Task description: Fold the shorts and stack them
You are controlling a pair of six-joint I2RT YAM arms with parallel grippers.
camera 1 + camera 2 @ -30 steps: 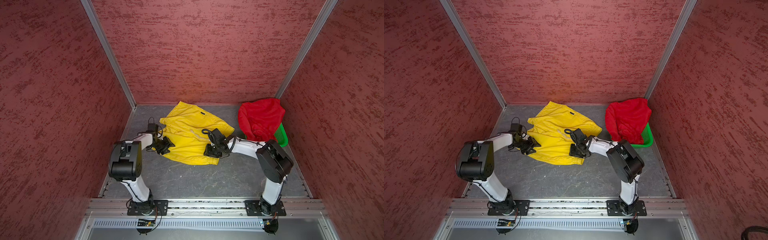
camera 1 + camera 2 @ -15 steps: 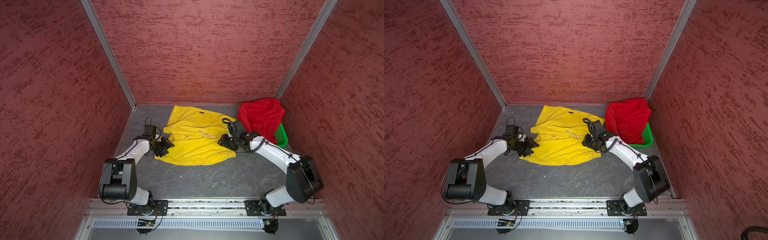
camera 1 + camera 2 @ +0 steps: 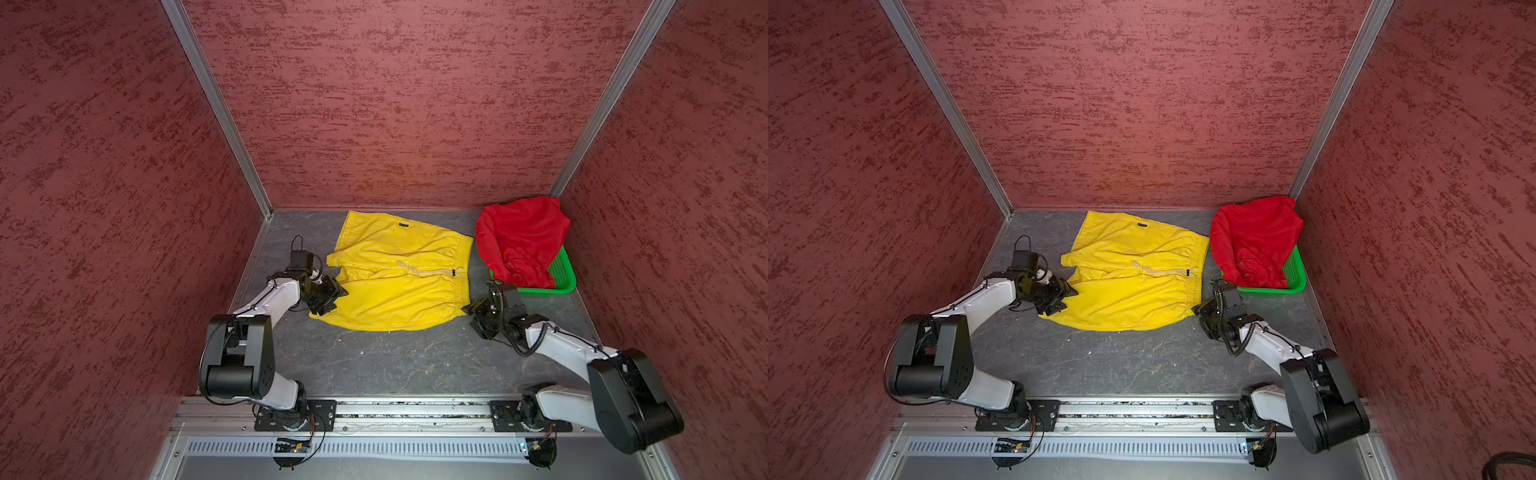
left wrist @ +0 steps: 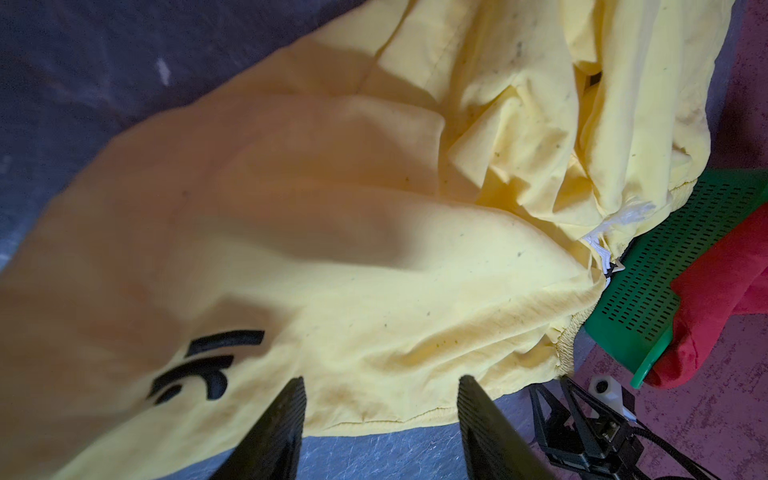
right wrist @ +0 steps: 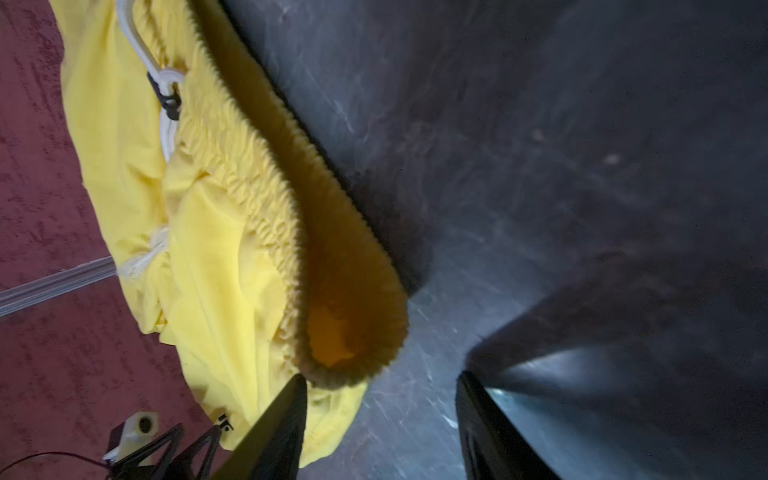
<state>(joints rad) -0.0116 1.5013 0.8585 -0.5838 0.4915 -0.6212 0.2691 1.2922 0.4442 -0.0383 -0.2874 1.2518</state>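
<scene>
I should next grab both layers at the waistband's near corner with my right gripper, to fold the yellow shorts (image 3: 399, 291) leg over leg.
The yellow shorts (image 3: 399, 291) (image 3: 1133, 291) lie spread flat on the dark floor, waistband toward the right, white drawstring on top. My left gripper (image 3: 336, 297) (image 3: 1069, 297) stands open at the leg hem on their left side; in the left wrist view its jaws (image 4: 380, 378) frame the hem of the yellow shorts (image 4: 332, 228) without pinching it. My right gripper (image 3: 471, 316) (image 3: 1200, 318) is open at the near corner of the waistband (image 5: 249, 199), with the corner just ahead of its jaws (image 5: 380, 376). The red shorts (image 3: 519, 241) (image 3: 1254, 237) are draped over the basket.
A green perforated basket (image 3: 563, 274) (image 3: 1293, 274) (image 4: 665, 257) sits in the back right corner under the red shorts (image 4: 727, 291). Red textured walls close in the floor on three sides. A metal rail (image 3: 415, 411) with both arm bases runs along the front.
The yellow shorts went from bunched to spread flat. Both grippers opened and let go. The right gripper drew back toward the near right, off the waistband.
</scene>
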